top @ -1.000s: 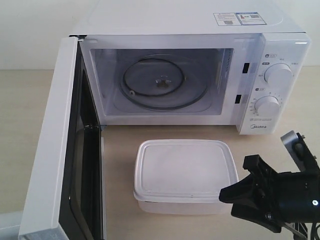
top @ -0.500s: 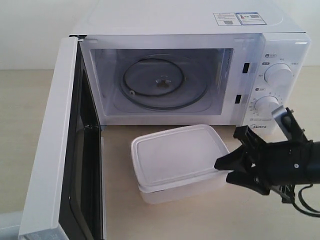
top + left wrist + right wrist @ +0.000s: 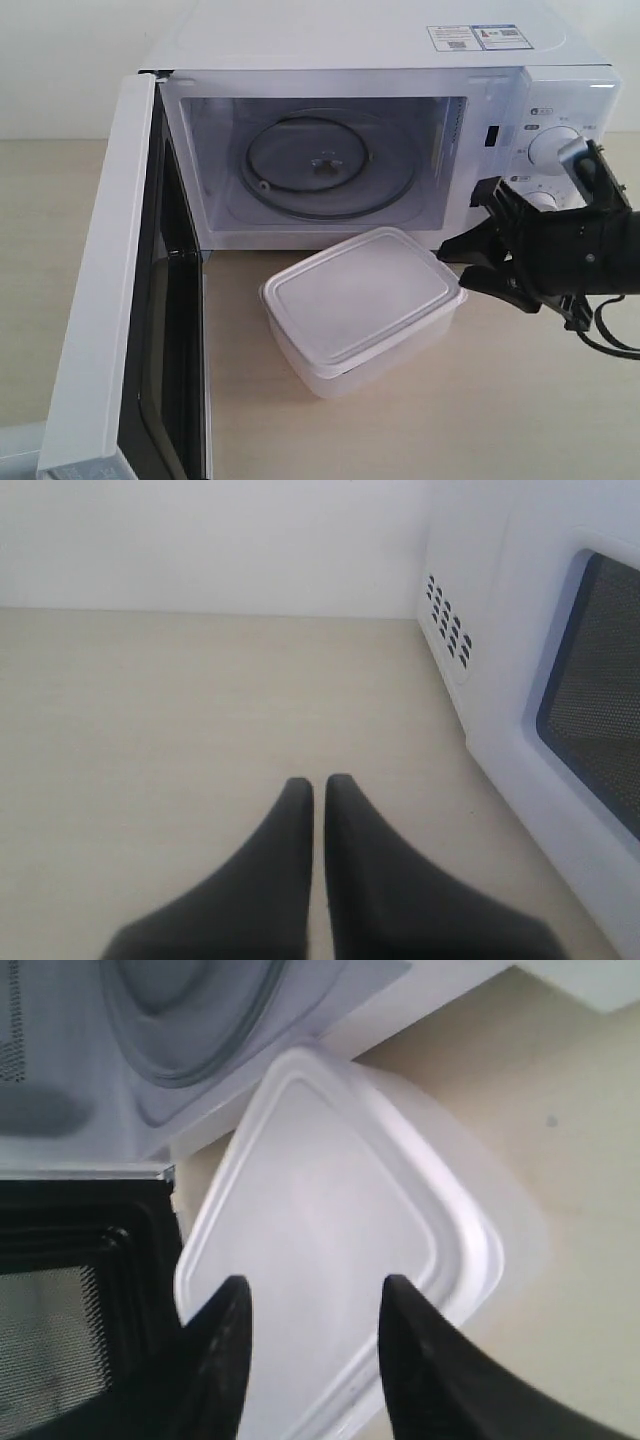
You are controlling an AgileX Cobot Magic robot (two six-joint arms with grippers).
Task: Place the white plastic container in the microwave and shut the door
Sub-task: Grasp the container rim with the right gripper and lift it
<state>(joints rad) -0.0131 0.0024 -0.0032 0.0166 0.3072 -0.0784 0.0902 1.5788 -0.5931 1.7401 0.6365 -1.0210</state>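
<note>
The robot's right gripper should next grab the white plastic container by its long lid edge (image 3: 395, 337) opposite the cavity, to load the microwave's cavity (image 3: 325, 160).
The white microwave (image 3: 380, 45) stands at the back with its door (image 3: 100, 300) swung wide open to the left. The white plastic container (image 3: 355, 300) lies lidded on the table just in front of the cavity, turned at an angle. My right gripper (image 3: 453, 268) is open, its black fingers against the container's right end. From the right wrist, the fingers stand wide apart over the container's lid (image 3: 320, 1190), gripper (image 3: 315, 1285). My left gripper (image 3: 318, 782) is shut and empty, low over bare table beside the door's outer face (image 3: 600, 680). It is out of the exterior view.
A glass turntable (image 3: 320, 165) lies in the cavity. Two round knobs (image 3: 555, 150) sit on the panel behind my right arm. The open door's inner side (image 3: 60, 1340) is close to the container's left end. Pale table (image 3: 520, 400) stretches in front.
My right gripper has moved up and toward the microwave, and the container has slid toward the cavity and turned with it. The jaws stayed wide.
</note>
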